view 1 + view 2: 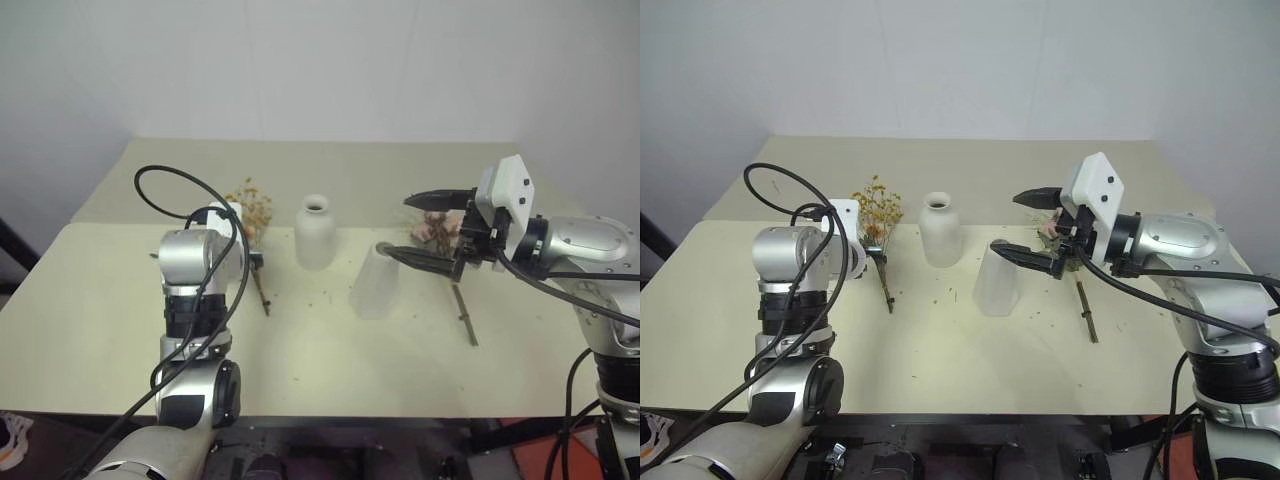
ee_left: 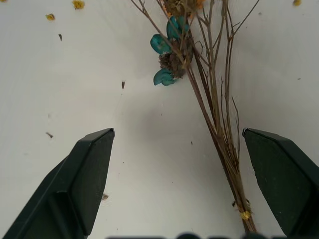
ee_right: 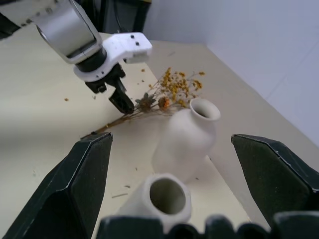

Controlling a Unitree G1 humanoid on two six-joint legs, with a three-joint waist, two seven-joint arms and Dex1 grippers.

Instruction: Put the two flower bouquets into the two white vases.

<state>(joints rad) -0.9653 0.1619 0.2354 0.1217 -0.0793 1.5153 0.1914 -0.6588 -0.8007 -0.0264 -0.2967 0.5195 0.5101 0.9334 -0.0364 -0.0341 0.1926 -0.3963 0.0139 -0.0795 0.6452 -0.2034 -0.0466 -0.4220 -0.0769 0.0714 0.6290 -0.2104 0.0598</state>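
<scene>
The bouquet's dried yellow blossoms spread on brittle twigs and crumbs already lie around, so my left gripper should next grab the bouquet by its gathered stems.
A small bunch of yellow-orange dried flowers [image 1: 250,203] lies on the table left of the bottle-shaped white vase [image 1: 315,235]. My left gripper [image 2: 177,132] hangs open just above its thin stems [image 2: 219,124], which run between the fingers close to one of them. The tapered white vase [image 1: 375,283] stands to the right of the bottle vase. My right gripper [image 1: 398,227] is open and level above the tapered vase's mouth, holding nothing. The bouquet with pink roses [image 1: 437,230] lies on the table behind that gripper, partly hidden, with its long stem [image 1: 465,320] toward the front.
The cream table [image 1: 100,300] has scattered flower crumbs [image 1: 320,296] around the vases. A plain wall stands behind the table's far edge. A black cable [image 1: 170,195] loops over my left arm.
</scene>
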